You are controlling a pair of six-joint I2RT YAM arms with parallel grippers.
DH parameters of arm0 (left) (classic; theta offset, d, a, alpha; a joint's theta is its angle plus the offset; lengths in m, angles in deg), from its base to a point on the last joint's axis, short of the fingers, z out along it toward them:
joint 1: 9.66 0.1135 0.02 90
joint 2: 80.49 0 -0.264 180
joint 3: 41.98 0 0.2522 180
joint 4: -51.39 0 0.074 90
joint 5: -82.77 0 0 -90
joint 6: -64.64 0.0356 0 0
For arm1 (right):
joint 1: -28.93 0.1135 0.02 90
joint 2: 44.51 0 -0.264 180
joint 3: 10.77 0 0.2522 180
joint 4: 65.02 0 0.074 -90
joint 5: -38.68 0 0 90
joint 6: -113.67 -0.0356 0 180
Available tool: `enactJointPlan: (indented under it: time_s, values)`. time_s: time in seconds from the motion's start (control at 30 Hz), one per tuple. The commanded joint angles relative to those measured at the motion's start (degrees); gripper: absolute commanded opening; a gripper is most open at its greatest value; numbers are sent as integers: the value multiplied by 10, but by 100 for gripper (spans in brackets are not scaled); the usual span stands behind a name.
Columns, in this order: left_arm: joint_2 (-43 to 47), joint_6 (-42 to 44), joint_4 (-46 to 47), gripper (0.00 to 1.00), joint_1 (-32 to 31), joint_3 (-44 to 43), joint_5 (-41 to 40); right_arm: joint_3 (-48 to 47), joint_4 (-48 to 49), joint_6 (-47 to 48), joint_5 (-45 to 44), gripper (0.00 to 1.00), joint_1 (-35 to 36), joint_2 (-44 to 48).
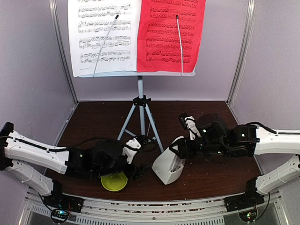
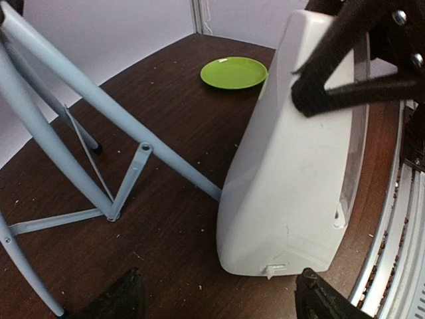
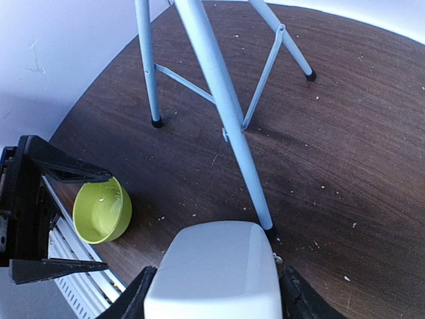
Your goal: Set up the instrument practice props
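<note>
The metronome's wide base (image 1: 165, 175) (image 3: 223, 234) tilts against the dark table below my fingertips, so it's too early to let go. My right gripper should keep holding the metronome and move about 8 cm to the left and about 3 cm down first, then open.
The music stand (image 1: 139, 93) stands at the back on grey tripod legs (image 3: 219, 100), with a white page (image 1: 103, 35) and a red page (image 1: 171, 33) on its desk. The cream metronome (image 1: 168, 167) leans on the table beside a tripod foot. My right gripper (image 3: 212, 296) is shut on its narrow upper part, a finger on each side. My left gripper (image 2: 219, 302) is open, its fingertips (image 2: 319, 300) just short of the metronome's (image 2: 292, 173) wide base and apart from it.
A lime-green bowl (image 1: 115, 182) sits at the near edge under my left wrist. A lime-green plate (image 2: 234, 72) lies farther back on the dark wooden table (image 3: 345, 153). Grey walls close the back and sides, and a slotted rail (image 2: 392, 252) runs along the near edge.
</note>
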Motion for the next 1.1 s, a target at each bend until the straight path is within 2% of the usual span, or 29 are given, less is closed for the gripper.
enactJointPlan:
  time_s: [0.0, 0.23, 0.53, 0.57, 0.67, 0.73, 0.9, 1.07]
  values:
    - [32, -24, 3, 80, 5, 13, -76, -75, 22, -32, -119, 3, 40, -57]
    - [57, -36, -21, 80, 5, 22, -107, -172, -33, -39, -202, 20, 95, -156]
    - [72, -45, -49, 81, 5, 25, -110, -218, -37, -74, -186, 33, 101, -228]
    - [76, -48, -51, 81, 5, 27, -110, -222, -39, -80, -186, 37, 101, -233]
    - [85, -52, -61, 82, 5, 27, -111, -226, -35, -90, -178, 63, 104, -234]
    - [88, -54, -73, 85, 5, 22, -112, -226, -29, -91, -172, 74, 105, -233]
    - [94, -35, -82, 88, 5, 12, -80, -225, -19, -94, -151, 91, 106, -231]
    - [92, -8, -71, 94, 3, -11, 1, -209, -4, -82, -157, 100, 105, -190]
